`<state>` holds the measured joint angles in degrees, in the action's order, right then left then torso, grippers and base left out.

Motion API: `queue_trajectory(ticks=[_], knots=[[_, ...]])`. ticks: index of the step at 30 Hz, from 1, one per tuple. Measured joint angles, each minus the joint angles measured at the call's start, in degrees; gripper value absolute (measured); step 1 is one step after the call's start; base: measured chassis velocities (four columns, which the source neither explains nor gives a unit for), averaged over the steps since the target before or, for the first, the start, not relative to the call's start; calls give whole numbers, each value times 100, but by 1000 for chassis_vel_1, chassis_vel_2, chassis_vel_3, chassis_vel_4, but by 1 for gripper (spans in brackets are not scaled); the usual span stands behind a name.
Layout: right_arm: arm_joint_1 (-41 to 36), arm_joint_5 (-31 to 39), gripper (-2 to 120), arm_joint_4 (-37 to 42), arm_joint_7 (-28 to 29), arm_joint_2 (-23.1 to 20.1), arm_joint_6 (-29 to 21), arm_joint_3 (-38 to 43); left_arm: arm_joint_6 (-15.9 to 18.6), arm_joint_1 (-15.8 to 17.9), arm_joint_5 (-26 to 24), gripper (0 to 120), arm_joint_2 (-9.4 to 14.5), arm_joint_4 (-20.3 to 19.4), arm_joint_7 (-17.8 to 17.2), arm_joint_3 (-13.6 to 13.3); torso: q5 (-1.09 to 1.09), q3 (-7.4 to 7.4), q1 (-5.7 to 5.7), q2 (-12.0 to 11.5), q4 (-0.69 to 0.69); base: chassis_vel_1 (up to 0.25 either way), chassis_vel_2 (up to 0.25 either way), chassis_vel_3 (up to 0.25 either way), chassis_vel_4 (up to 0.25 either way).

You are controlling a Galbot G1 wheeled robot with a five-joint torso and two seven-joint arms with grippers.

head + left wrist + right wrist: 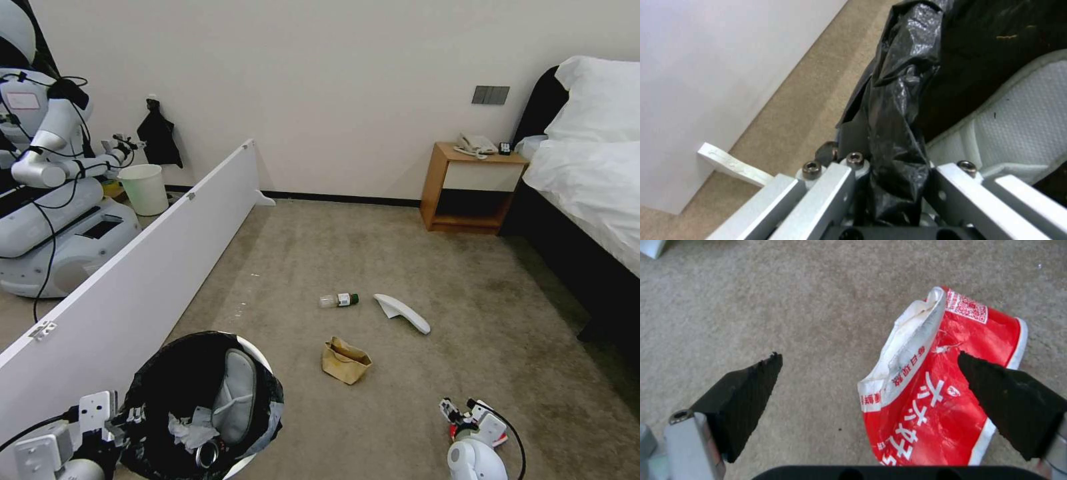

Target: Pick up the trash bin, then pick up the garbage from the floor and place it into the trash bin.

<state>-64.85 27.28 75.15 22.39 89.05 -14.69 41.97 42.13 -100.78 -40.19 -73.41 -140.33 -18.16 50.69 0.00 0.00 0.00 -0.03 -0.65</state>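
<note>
I need to pick up the wrapper by its open rim with my right gripper next, because the wrapper's rim stands up while its printed body lies spread out on the carpet.
The trash bin (155, 379), white with a black liner, is at the bottom left of the head view. My left gripper (125, 421) is shut on its lined rim (896, 110). Inside lie a white slipper (237, 393), crumpled tissue (188, 432) and a can (207, 455). On the floor (400, 253) lie a green-capped bottle (339, 300), another white slipper (402, 313) and a brown paper bag (345, 361). My right gripper (460, 410) hangs open low over the carpet. The red wrapper (942, 400) lies under it, partly between the black pads (746, 390).
A long white board (133, 287) stands along my left. Behind it are another robot (53, 200) and an unlined pale bin (144, 189). A wooden nightstand (470, 190) and a bed (593, 193) fill the right side. Open carpet lies ahead.
</note>
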Motion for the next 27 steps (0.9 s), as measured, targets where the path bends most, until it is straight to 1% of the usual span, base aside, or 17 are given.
queue_trajectory(ticks=[10, 15, 27], knots=[[231, -68, 100, -390, 122, 81, 33, 8, -1, -34, -9, 3, 2, -17, 5, 32, 0, 0, 0, 0, 1, 0, 0, 0, 0], [379, -157, 100, -650, 250, 98, 156, 32, -1, -29, -12, 3, -2, -19, 6, 34, 0, 0, 0, 0, 1, 0, 0, 0, 0], [559, -206, 100, -855, 290, 118, 313, 68, -2, -22, 0, 3, -21, -17, 3, 13, -1, 0, 0, 0, 0, 0, 0, 0, 0]])
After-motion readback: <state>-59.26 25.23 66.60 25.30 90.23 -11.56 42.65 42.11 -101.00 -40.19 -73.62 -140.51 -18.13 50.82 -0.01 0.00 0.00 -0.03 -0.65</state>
